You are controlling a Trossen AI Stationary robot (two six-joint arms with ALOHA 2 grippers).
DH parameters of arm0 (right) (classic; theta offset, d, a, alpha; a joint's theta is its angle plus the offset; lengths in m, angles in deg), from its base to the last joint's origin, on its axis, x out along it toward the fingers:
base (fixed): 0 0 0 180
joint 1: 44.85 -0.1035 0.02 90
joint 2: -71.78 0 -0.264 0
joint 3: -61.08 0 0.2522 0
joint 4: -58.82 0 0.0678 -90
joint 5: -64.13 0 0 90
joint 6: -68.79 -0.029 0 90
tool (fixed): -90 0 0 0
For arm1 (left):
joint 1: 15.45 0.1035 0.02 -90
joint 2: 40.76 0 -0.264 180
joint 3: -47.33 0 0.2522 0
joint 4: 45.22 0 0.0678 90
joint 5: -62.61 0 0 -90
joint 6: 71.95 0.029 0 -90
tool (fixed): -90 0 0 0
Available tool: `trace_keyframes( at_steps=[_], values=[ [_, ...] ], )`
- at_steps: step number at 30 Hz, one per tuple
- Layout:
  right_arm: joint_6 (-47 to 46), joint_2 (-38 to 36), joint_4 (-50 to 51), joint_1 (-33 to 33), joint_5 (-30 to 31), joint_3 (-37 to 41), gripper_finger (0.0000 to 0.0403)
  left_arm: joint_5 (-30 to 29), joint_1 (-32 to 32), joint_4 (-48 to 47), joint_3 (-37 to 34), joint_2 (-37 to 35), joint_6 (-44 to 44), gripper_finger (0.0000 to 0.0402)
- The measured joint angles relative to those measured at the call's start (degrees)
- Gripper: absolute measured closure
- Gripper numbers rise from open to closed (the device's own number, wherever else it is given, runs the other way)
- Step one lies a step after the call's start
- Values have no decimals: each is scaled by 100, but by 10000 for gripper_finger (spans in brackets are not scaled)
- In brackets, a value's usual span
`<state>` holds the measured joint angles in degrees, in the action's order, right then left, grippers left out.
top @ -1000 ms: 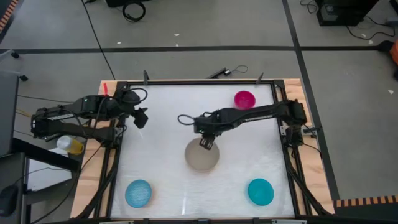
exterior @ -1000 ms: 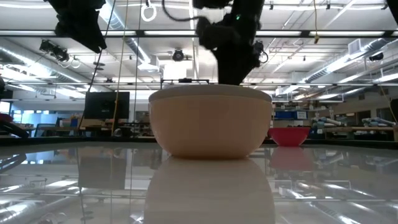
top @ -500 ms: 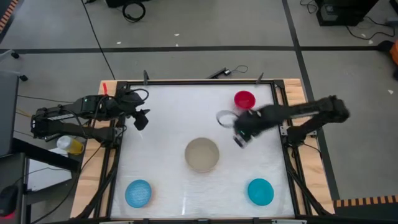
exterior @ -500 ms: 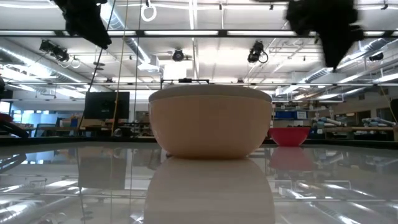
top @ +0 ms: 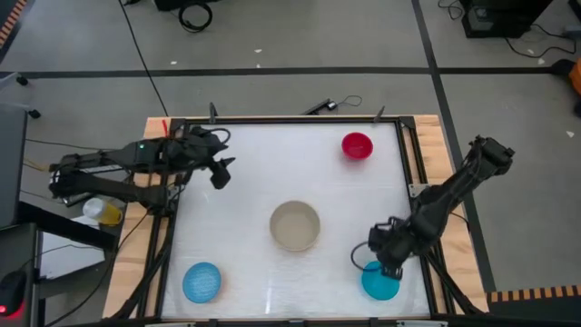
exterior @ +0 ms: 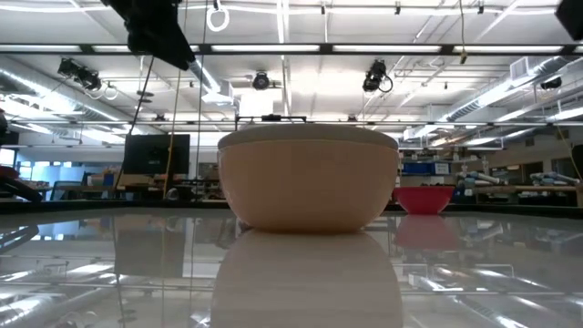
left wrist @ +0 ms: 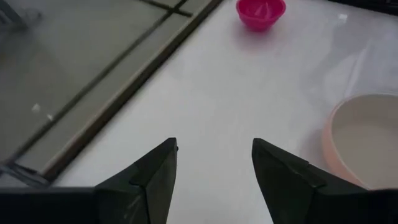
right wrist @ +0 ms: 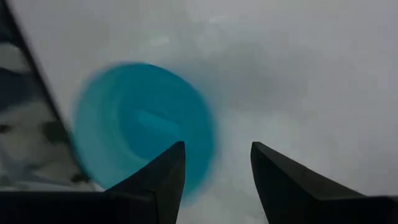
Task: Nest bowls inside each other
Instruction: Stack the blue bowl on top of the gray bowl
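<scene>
I should next grab the teal bowl by its rim (right wrist: 204, 112) with my right gripper, to nest it inside the cream bowl.
A cream bowl (top: 295, 225) stands upright on its base at the table's middle and fills the low view (exterior: 310, 178). In the left wrist view (left wrist: 367, 140) its rim looks peach. A small red bowl (top: 357, 145) sits far right, a light blue bowl (top: 201, 282) near left, and a teal bowl (top: 380, 282) near right. My right gripper (top: 379, 262) hangs open, pointing down over the teal bowl's far-left rim (right wrist: 143, 124), with nothing between its fingers (right wrist: 217, 168). My left gripper (top: 221, 173) is open above the table's far left part (left wrist: 214, 162) and holds nothing.
A dark metal frame (top: 168, 227) runs around the white table top. A yellow bottle (top: 104, 211) stands beyond the left edge, and a cable (top: 331, 104) lies behind the far edge. Bare table top lies between the bowls.
My right gripper has swung from above the cream bowl toward the table's right edge, then toward the near edge, and now hangs over the teal bowl. My left gripper has edged a little toward the table's middle. No bowl has moved.
</scene>
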<state>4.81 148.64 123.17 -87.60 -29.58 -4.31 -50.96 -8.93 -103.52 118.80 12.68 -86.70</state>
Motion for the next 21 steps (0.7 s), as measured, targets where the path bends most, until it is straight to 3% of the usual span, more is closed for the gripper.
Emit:
trace_keyframes(
  at_steps=[3,11,21],
  values=[
    [-375,209,-631,-177,82,181,213,215,-46,3,0,263,-333,189],
    [-269,832,123,-366,404,181,237,247,-366,230,-4,868,-684,189],
    [102,1127,-921,-255,521,178,389,357,-854,403,-4,1034,-1599,189]
  ],
)
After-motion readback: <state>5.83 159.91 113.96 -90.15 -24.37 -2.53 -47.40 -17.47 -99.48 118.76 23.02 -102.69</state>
